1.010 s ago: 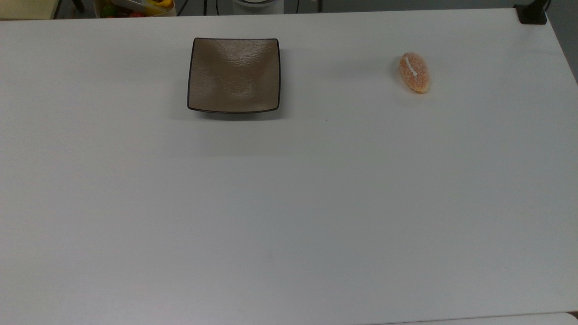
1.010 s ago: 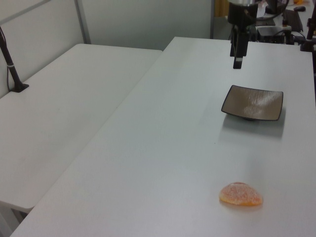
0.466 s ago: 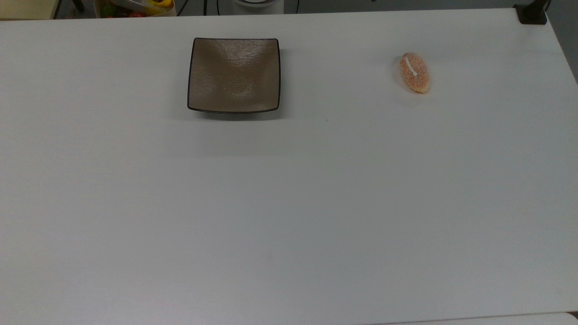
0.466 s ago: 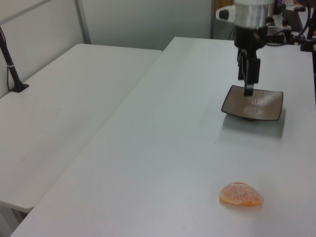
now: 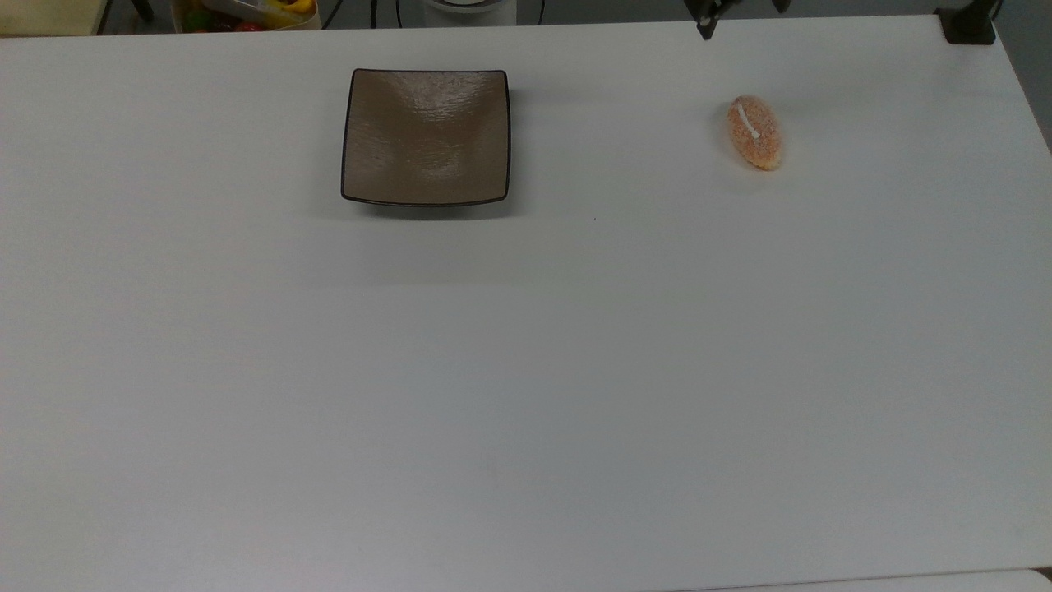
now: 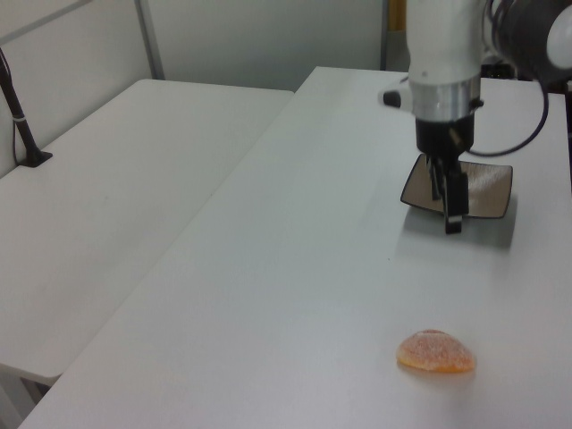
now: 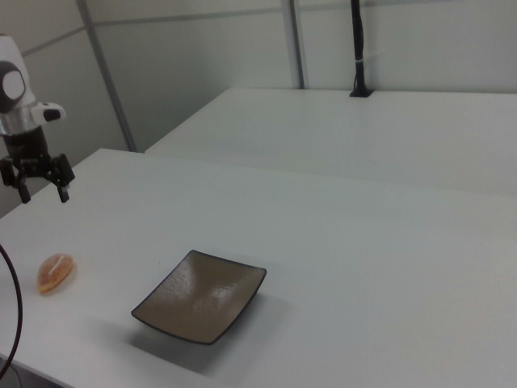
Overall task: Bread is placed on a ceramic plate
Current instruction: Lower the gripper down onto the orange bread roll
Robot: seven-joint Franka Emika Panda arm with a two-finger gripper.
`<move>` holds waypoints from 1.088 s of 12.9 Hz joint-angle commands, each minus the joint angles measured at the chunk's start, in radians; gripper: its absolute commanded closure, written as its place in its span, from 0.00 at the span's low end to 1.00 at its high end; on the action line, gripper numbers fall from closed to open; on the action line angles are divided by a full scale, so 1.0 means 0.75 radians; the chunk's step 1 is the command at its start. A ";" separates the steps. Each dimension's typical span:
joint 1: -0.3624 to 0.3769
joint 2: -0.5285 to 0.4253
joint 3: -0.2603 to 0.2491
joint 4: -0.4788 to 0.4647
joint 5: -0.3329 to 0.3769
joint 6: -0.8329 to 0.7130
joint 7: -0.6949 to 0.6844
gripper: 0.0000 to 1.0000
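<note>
The bread will go onto the ceramic plate [image 6: 492, 189], so my gripper should next grab the bread by its thick middle [image 6: 435, 351] and then set it there.
The bread [image 5: 754, 131] is a small oval orange-pink bun with a white stripe, lying on the white table at the top view's right. It also shows as the bread [image 6: 436, 351] and the bread [image 7: 55, 272]. The square brown ceramic plate [image 5: 426, 137] sits bare, well apart from it, and shows as the ceramic plate [image 6: 492, 189] and the ceramic plate [image 7: 200, 296]. My gripper [image 7: 43, 194] hangs open and holds nothing, in the air above the table between plate and bread. In the left view the gripper [image 6: 450, 206] covers part of the plate. The gripper [image 5: 740, 10] shows at the top view's upper edge.
A black post base [image 5: 968, 25] stands at the table's corner in the top view's upper right. A bin of colourful items [image 5: 246, 12] sits beyond the far edge. A second white table [image 6: 116, 206] adjoins, with a black pole [image 7: 358, 48] on it.
The arm has swung from behind the plate past it toward the bread, and its fingertips have entered the top view's upper edge. Bread and plate have not moved.
</note>
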 commanded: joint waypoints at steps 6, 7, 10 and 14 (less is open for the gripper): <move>0.004 0.215 0.101 -0.089 0.022 0.200 0.025 0.00; 0.004 0.222 0.109 -0.104 0.022 0.212 0.027 0.00; 0.004 0.269 0.130 -0.122 0.022 0.265 0.049 0.00; 0.017 0.297 0.167 -0.206 0.010 0.427 0.137 0.00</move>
